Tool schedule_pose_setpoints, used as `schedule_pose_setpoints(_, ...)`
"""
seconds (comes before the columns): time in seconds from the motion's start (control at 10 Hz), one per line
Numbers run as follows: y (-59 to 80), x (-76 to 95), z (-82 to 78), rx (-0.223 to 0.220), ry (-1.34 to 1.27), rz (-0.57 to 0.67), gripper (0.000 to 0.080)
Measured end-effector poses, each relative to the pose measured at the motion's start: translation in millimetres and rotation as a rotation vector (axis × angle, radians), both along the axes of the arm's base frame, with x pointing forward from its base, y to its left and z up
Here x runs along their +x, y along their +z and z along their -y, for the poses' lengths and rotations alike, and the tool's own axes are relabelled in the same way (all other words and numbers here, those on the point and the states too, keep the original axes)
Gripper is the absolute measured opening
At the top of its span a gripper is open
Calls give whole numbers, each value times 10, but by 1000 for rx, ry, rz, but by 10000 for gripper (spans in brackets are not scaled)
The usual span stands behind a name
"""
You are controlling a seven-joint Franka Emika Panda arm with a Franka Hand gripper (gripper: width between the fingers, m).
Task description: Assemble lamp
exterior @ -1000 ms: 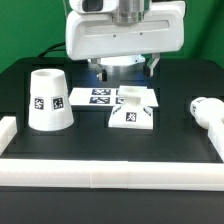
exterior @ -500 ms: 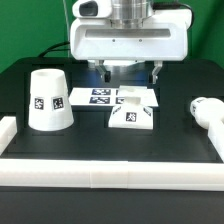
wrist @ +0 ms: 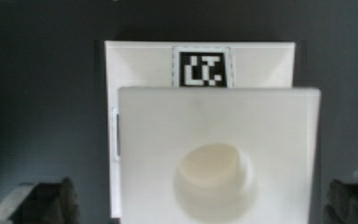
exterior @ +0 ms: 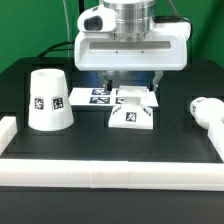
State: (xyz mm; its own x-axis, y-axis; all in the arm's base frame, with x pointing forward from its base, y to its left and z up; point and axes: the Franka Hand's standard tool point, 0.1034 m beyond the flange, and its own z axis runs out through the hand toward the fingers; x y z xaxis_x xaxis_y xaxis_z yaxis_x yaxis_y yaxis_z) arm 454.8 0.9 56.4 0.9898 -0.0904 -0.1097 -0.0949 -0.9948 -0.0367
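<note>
My gripper will next take hold of the lamp base by its square top block (exterior: 131, 97), so its round socket stays free for the bulb post (exterior: 209, 112).
The flat square lamp base (exterior: 131, 113) lies mid-table, tag facing front. My gripper (exterior: 131, 86) hangs right above it, open and empty, one finger on each side and clear of the base. In the wrist view the base (wrist: 220, 130) fills the middle, with its round socket (wrist: 211, 172) between my two dark fingertips (wrist: 48, 202); the gripper (wrist: 202, 205) holds nothing. The tapered shade (exterior: 48, 100) stands at the exterior view's left. The round-topped bulb post (exterior: 209, 112) lies at the exterior view's right edge.
The marker board (exterior: 98, 96) lies just behind the base and does not show in the wrist view (wrist: 202, 62). A long white rail (exterior: 110, 171) runs along the table front, with raised ends (exterior: 8, 130) at both sides.
The gripper has come down toward the base and shifted slightly to the exterior view's right. The lamp parts have not moved.
</note>
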Motion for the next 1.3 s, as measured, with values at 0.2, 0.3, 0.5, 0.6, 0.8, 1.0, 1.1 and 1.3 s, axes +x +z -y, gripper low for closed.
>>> schedule_pose_setpoints(0.2,-87,-40,3,3,26,-2,700)
schedule_pose_setpoints(0.3,-109,-54,-1,3,27,-7,700)
schedule_pose_setpoints(0.5,-136,-71,-12,4,28,-13,673)
schedule_pose_setpoints(0.6,-135,-69,-12,4,28,-13,533)
schedule_pose_setpoints(0.8,-135,-69,-13,4,28,-13,534)
schedule_pose_setpoints(1.0,-135,-69,-13,4,29,-13,534)
schedule_pose_setpoints(1.1,-135,-69,-13,4,29,-13,534)
schedule_pose_setpoints(1.3,-132,-33,-23,6,33,-15,534)
